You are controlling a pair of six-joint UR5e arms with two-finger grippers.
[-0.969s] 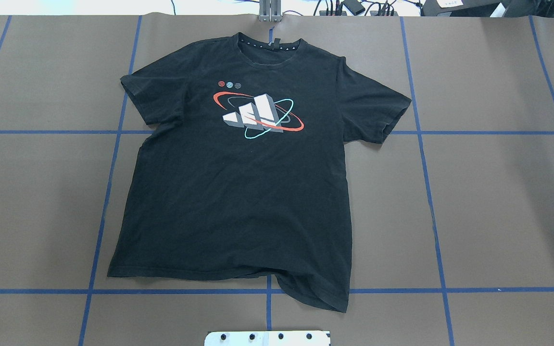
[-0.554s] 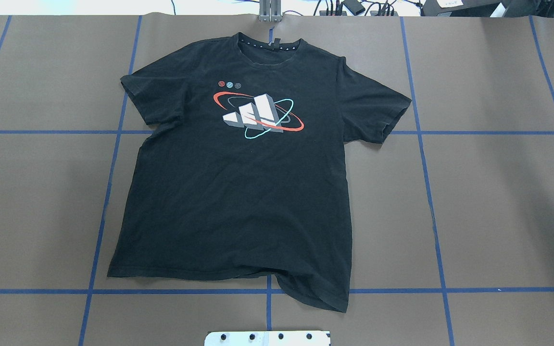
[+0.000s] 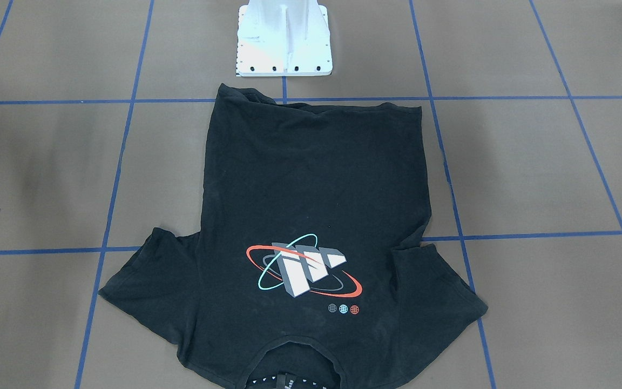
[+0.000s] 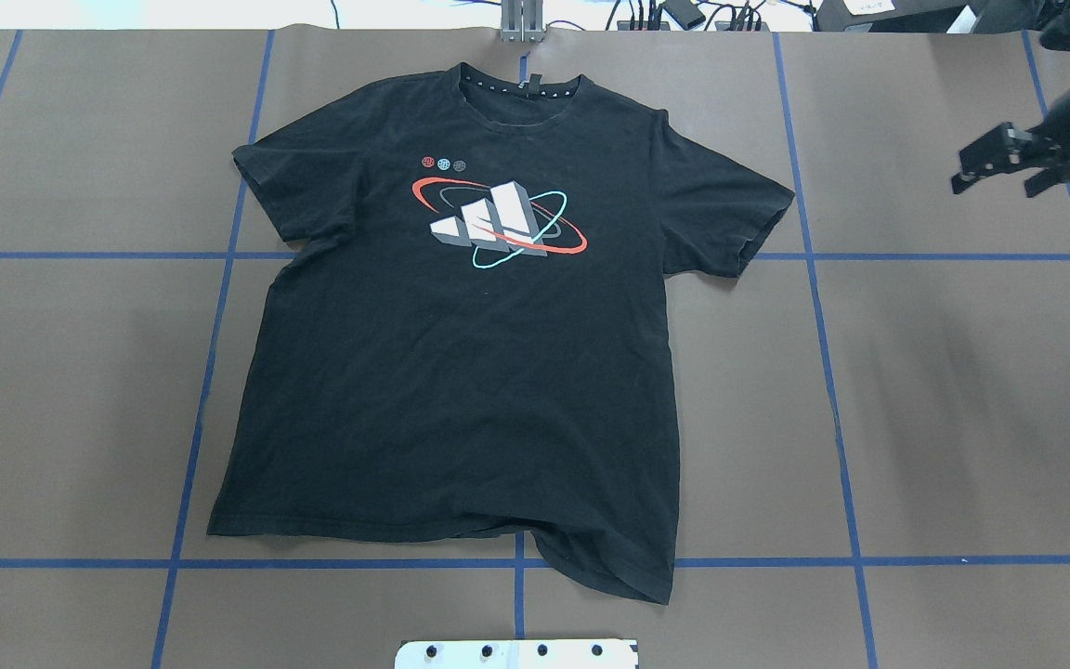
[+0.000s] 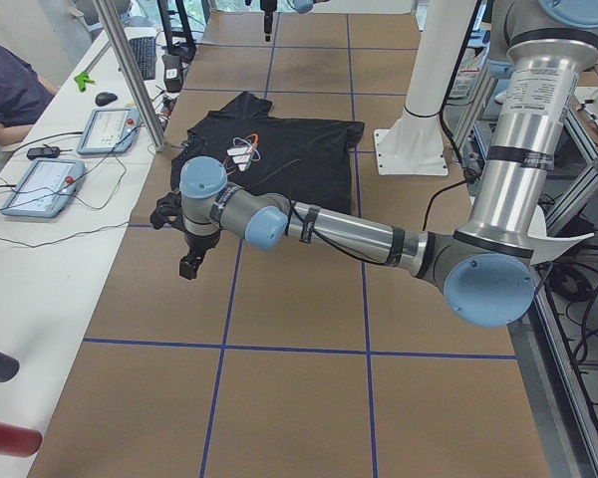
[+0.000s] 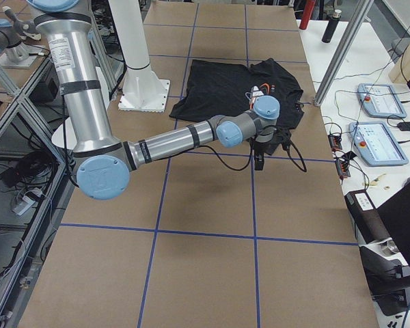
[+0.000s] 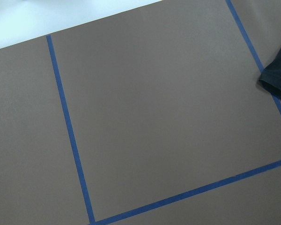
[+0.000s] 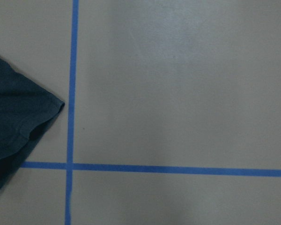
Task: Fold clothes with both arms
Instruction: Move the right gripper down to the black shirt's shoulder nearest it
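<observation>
My right gripper picks up the black T-shirt by its sleeve tip [image 3: 106, 291] next, to fold the sleeve in over the shirt's front [image 3: 224, 285].
The black T-shirt [image 4: 461, 390] lies flat and face up on the brown table, collar at the far edge, logo [image 4: 498, 223] showing. Its near right hem corner is rumpled [image 4: 609, 567]. It also shows in the front view [image 3: 316, 178] and both side views [image 5: 289, 149] [image 6: 225, 85]. My right gripper [image 4: 999, 181] hovers open and empty beyond the shirt's right sleeve, which its wrist view shows [image 8: 14, 126]. My left gripper [image 5: 189, 254] shows only in the left side view, off the shirt's left side; I cannot tell whether it is open or shut. Its wrist view catches a sleeve tip [image 7: 278, 77].
The white pedestal base [image 4: 516, 653] stands at the near edge, just behind the hem. Blue tape lines grid the brown table cover. A metal post [image 4: 521, 23] stands behind the collar. Control tablets [image 5: 45, 184] [image 6: 379, 99] and cables lie on the white bench beyond the far edge.
My right gripper has come into the overhead view from the right edge, at the far right. The T-shirt has not moved.
</observation>
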